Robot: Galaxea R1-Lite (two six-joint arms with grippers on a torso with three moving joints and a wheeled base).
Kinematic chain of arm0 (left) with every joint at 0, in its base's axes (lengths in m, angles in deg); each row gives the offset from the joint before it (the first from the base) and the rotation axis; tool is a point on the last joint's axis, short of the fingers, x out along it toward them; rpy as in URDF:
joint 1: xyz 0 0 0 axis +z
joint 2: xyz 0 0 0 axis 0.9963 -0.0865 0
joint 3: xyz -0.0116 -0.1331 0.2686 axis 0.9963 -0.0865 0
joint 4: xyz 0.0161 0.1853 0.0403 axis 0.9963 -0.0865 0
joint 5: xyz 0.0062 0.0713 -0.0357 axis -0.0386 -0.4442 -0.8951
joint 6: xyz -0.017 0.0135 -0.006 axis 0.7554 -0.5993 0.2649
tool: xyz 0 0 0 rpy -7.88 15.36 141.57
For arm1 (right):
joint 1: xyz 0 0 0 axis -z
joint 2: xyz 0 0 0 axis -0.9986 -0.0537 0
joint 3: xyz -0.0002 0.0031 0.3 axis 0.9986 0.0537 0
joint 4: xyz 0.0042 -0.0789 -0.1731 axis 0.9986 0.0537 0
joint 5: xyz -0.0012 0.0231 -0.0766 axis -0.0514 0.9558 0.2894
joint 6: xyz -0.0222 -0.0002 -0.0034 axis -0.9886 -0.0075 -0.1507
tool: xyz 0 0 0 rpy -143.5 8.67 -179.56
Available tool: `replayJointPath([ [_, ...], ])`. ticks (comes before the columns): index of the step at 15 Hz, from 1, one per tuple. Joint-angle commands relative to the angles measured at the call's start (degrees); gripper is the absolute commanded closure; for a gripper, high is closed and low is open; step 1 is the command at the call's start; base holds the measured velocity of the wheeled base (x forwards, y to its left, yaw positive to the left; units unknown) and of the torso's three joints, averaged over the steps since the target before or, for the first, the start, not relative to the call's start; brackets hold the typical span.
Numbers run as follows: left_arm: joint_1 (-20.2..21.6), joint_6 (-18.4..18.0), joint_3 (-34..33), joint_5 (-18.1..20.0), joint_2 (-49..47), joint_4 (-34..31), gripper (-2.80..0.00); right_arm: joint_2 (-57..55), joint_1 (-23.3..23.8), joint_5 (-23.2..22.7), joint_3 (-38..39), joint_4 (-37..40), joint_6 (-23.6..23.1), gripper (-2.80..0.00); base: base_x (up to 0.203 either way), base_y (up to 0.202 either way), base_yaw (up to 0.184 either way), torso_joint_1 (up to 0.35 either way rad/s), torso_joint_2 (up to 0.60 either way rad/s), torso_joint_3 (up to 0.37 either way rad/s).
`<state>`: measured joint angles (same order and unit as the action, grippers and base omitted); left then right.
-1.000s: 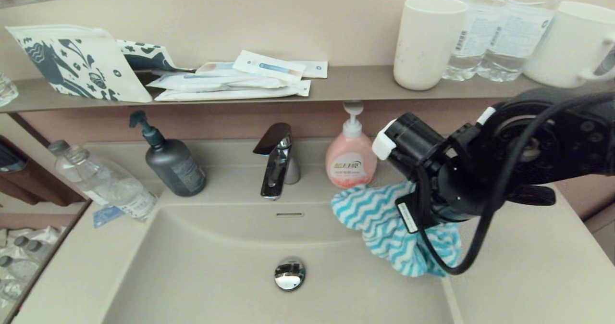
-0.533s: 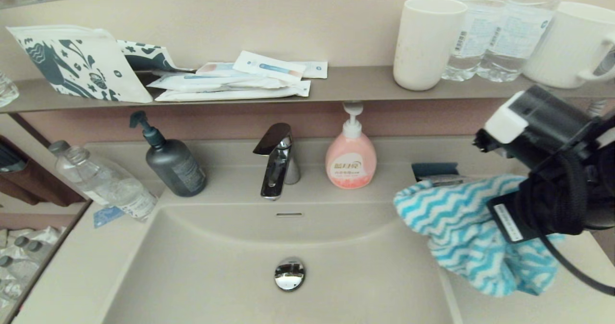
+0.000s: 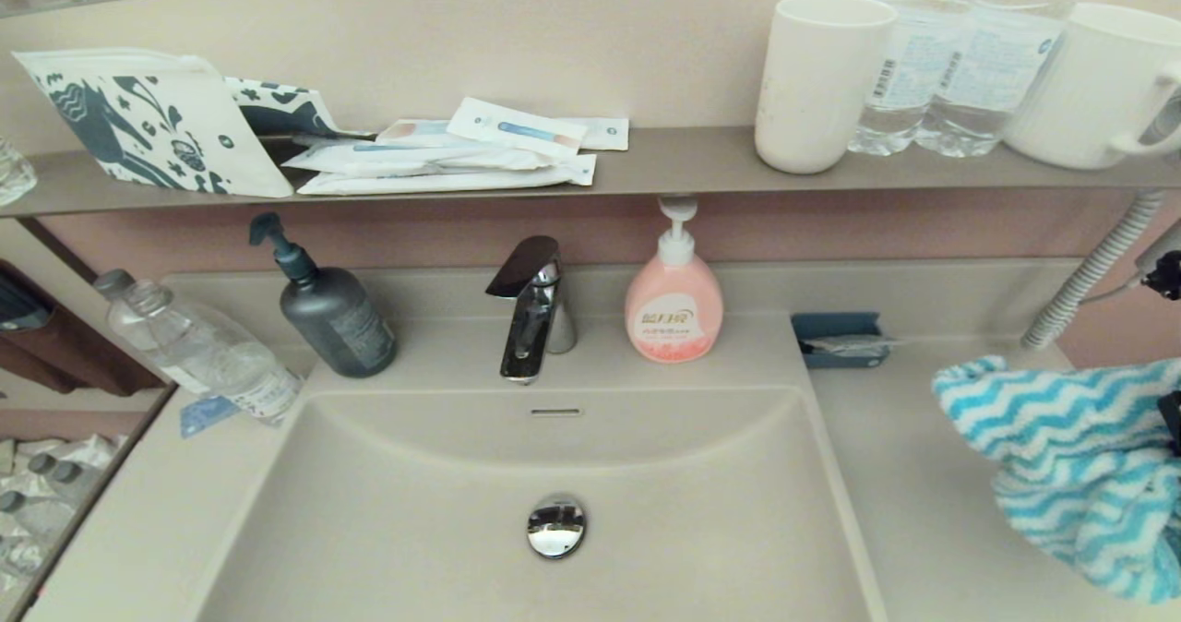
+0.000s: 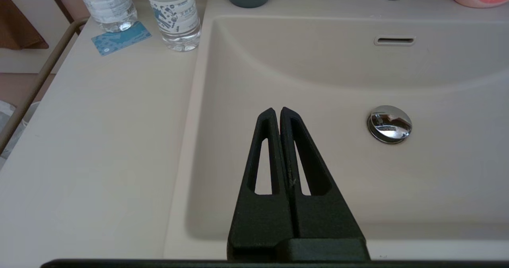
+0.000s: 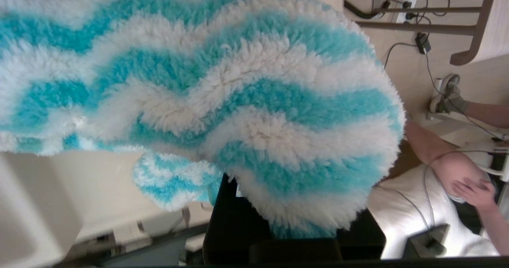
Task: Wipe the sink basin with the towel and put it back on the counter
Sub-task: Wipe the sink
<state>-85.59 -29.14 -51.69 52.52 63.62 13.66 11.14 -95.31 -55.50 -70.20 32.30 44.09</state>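
The towel's bunched folds hang out past the counter's side edge, so it's too early to let go. My right gripper should keep holding the towel and lower it about 14 cm first, until it rests on the counter.
The turquoise and white zigzag towel (image 3: 1070,456) hangs bunched above the beige counter (image 3: 923,502), right of the sink basin (image 3: 415,511). My right gripper (image 5: 292,216) is shut on the towel (image 5: 238,101), whose fluffy folds hide the fingertips. In the head view that gripper lies almost wholly beyond the right edge. The basin holds only its chrome drain plug (image 3: 556,525) and overflow slot (image 3: 555,412). My left gripper (image 4: 276,111) is shut on nothing, hovering over the basin's (image 4: 318,81) front left part, left of the drain plug (image 4: 389,123).
A faucet (image 3: 530,313), a pink soap bottle (image 3: 674,304) and a dark pump bottle (image 3: 332,313) stand behind the basin. Two water bottles sit at the left. A blue tray (image 3: 840,338) and a hose (image 3: 1089,276) are at the back right. Cups (image 3: 821,82) stand on the wall shelf.
My right arm has swung to the right with the towel, from over the basin's right rim to above the counter, and has nearly left the head view.
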Motion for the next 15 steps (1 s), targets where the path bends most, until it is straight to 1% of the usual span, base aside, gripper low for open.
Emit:
replayJointPath([
  [1, 0.0, 0.0, 0.0, 0.0, -0.1, 0.0, 0.00, 1.9, 4.4, -0.4, 4.8, -6.0, -2.6, 0.00, 0.000, 0.000, 0.000, 0.000, 0.00, 0.000],
  [3, 0.0, 0.0, 0.0, 0.0, -0.1, 0.0, 0.00, 1.8, 6.2, -1.9, 10.2, -12.4, -3.6, 0.00, 0.000, 0.000, 0.000, 0.000, 0.00, 0.000],
  [5, 0.0, 0.0, 0.0, 0.0, -0.1, 0.0, 0.00, 1.6, 6.8, -3.9, 15.3, -19.5, -4.4, 0.00, 0.000, 0.000, 0.000, 0.000, 0.00, 0.000],
  [8, 0.0, 0.0, 0.0, 0.0, -0.1, 0.0, 0.00, -0.5, 6.6, -9.8, 21.5, -32.0, -3.5, 0.00, 0.000, 0.000, 0.000, 0.000, 0.00, 0.000],
  [11, 0.0, 0.0, 0.0, 0.0, -0.1, 0.0, 0.00, -4.1, 6.3, -10.7, 26.7, -48.9, -2.6, 0.00, 0.000, 0.000, 0.000, 0.000, 0.00, 0.000],
  [12, 0.0, 0.0, 0.0, 0.0, -0.1, 0.0, 0.00, -5.4, 5.4, -10.6, 28.7, -52.1, -2.5, 0.00, 0.000, 0.000, 0.000, 0.000, 0.00, 0.000],
  [15, 0.0, 0.0, 0.0, 0.0, -0.1, 0.0, 0.00, -7.8, 3.7, -10.5, 32.3, -53.2, -2.0, 0.00, 0.000, 0.000, 0.000, 0.000, 0.00, 0.000],
])
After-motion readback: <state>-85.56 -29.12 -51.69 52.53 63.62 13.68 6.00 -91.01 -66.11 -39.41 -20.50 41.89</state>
